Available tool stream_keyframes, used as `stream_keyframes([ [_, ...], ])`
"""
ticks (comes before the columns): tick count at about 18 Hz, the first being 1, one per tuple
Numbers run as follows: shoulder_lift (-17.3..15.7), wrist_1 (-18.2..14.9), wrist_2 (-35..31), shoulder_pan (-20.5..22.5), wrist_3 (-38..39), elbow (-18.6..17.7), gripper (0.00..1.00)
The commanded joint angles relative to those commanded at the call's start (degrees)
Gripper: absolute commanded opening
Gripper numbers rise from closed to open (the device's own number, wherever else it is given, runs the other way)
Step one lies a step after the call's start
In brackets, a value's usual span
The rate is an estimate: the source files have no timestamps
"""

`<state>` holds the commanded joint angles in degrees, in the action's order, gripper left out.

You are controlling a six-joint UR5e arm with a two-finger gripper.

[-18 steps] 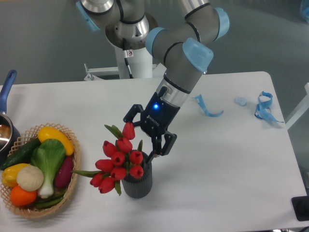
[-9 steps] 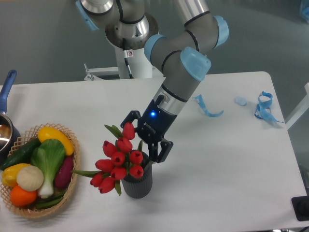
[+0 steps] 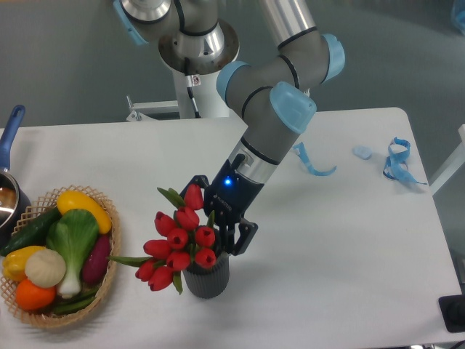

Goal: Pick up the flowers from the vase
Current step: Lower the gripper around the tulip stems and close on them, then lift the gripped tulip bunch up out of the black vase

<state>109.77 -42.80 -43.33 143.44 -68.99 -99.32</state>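
Note:
The gripper grips the flowers (image 3: 179,240) by their stems next, to pick them out of the vase (image 3: 208,279).
The flowers (image 3: 179,240), a bunch of red tulip buds with green leaves, stand in the dark grey ribbed vase (image 3: 208,279) at the front middle of the table and lean left. My gripper (image 3: 220,216) has come down at a slant from the upper right onto the top right of the bunch, just above the vase's rim. Its jaws are spread, one finger behind the highest bud and the other to the right of the stems. The stems between the fingers are mostly hidden by buds and gripper.
A wicker basket (image 3: 109,273) full of vegetables sits at the front left. A pot with a blue handle (image 3: 10,131) stands at the left edge. Blue ribbon scraps (image 3: 396,161) lie at the back right. A black object (image 3: 453,314) sits at the bottom right corner.
The gripper has moved down and slightly left, closer to the vase's rim and the bunch. Its fingers keep about the same spread. The flowers and vase have not moved.

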Motion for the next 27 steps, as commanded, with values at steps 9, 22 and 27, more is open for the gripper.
stream_keyframes([
  [9, 0.4, 0.0, -0.4, 0.0, -0.7, 0.0, 0.6],
  [22, -0.3, -0.1, 0.1, 0.9, -0.2, 0.8, 0.52],
  [27, -2.4, -0.6, 0.8, 0.9, 0.3, -0.2, 0.52],
])
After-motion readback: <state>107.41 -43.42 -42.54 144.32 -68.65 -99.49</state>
